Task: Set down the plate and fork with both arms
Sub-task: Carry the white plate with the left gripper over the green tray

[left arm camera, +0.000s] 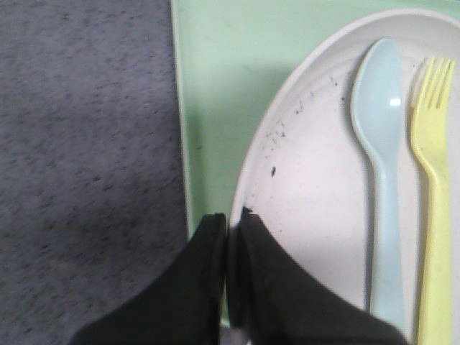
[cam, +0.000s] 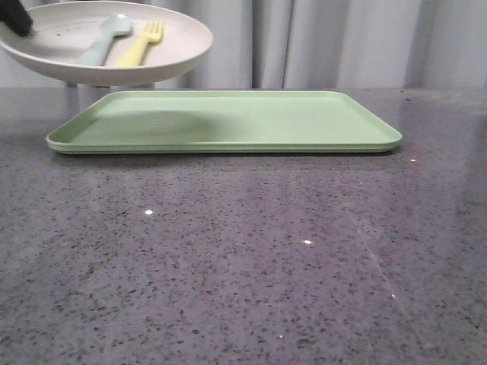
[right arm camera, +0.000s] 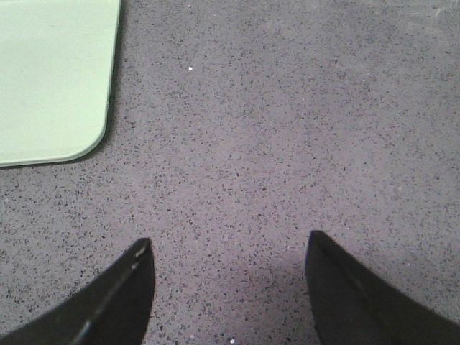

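The plate's lower edge (cam: 114, 80) hangs high above the green tray (cam: 228, 122) and needs to go about 12 cm across, toward the tray's middle, and about 8 cm down first from here. If my left gripper opened now, the plate would drop.
The plate (cam: 106, 42) hangs in the air above the left end of the light green tray (cam: 228, 122), tilted slightly. Inside it lie the yellow fork (cam: 142, 43) and a pale blue spoon (cam: 103, 42), side by side. My left gripper (cam: 15, 19) is shut on the plate's left rim. The left wrist view shows the gripper (left arm camera: 233, 219) pinching the rim, with the plate (left arm camera: 316, 172), fork (left arm camera: 431, 180) and spoon (left arm camera: 381, 158) beyond it. My right gripper (right arm camera: 230, 248) stands open over bare table, nothing between its fingers; it is out of the front view.
The tray lies flat on the dark speckled stone table (cam: 243, 258), its corner (right arm camera: 57, 79) showing in the right wrist view. A grey curtain (cam: 342, 42) hangs behind the table.
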Robot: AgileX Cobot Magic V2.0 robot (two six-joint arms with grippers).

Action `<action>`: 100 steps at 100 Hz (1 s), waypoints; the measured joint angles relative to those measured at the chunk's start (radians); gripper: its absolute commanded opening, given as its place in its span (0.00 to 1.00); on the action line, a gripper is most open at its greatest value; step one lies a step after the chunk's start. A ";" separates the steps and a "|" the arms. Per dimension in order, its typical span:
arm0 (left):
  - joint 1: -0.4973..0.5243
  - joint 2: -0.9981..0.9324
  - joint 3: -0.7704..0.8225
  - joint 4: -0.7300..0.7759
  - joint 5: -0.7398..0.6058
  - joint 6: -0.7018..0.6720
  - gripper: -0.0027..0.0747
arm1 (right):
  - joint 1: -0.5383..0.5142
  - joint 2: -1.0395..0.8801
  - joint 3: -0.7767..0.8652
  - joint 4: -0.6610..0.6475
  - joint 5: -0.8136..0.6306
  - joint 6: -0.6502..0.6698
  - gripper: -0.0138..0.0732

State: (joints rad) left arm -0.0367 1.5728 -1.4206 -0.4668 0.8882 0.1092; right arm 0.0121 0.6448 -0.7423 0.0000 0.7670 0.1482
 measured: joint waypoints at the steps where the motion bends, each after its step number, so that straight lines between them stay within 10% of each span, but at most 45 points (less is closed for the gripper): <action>1: -0.008 0.004 -0.004 -0.002 0.000 -0.004 0.01 | 0.000 0.000 0.000 0.000 0.000 0.000 0.70; 41: -0.189 0.236 -0.248 -0.039 -0.048 -0.098 0.01 | 0.000 0.000 0.000 0.000 0.000 0.000 0.70; 100: -0.201 0.379 -0.300 -0.023 -0.079 -0.144 0.01 | 0.000 0.000 0.000 0.000 0.000 0.000 0.70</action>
State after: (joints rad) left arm -0.2372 1.9517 -1.7205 -0.4900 0.8091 -0.0351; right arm 0.0121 0.6448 -0.7423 0.0000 0.7670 0.1482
